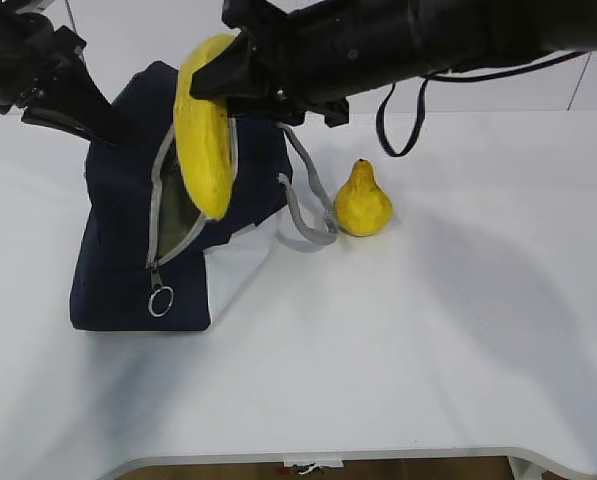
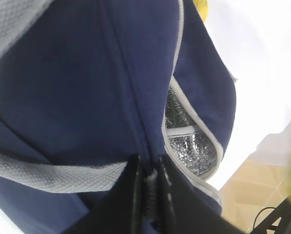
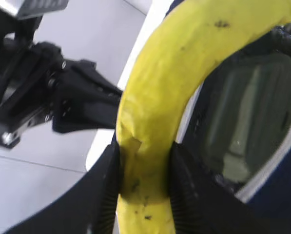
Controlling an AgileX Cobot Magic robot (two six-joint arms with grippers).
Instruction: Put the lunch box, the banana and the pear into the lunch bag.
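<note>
The banana's lower tip (image 1: 214, 208) is hanging above the zipper edge of the bag's opening (image 1: 174, 222). My right gripper should lower the banana before letting go of it.
The navy lunch bag (image 1: 118, 270) stands at the left of the table with its zipper open. My left gripper (image 2: 149, 187) is shut on a fold of the bag's fabric beside the opening, and silver lining (image 2: 189, 146) shows inside. My right gripper (image 3: 144, 175) reaches across and is shut on the banana (image 1: 206, 130), which hangs end-down over the opening with its tip at the zipper edge. Through the opening a pale green shape (image 3: 247, 122) shows, apparently the lunch box lid. The pear (image 1: 363, 203) stands upright on the table, right of the bag.
A grey webbing handle (image 1: 308, 200) droops off the bag toward the pear. The zipper's ring pull (image 1: 160, 300) hangs on the bag's front. The left arm (image 1: 38, 70) sits above the bag's back corner. The table's front edge (image 1: 308, 455) is near.
</note>
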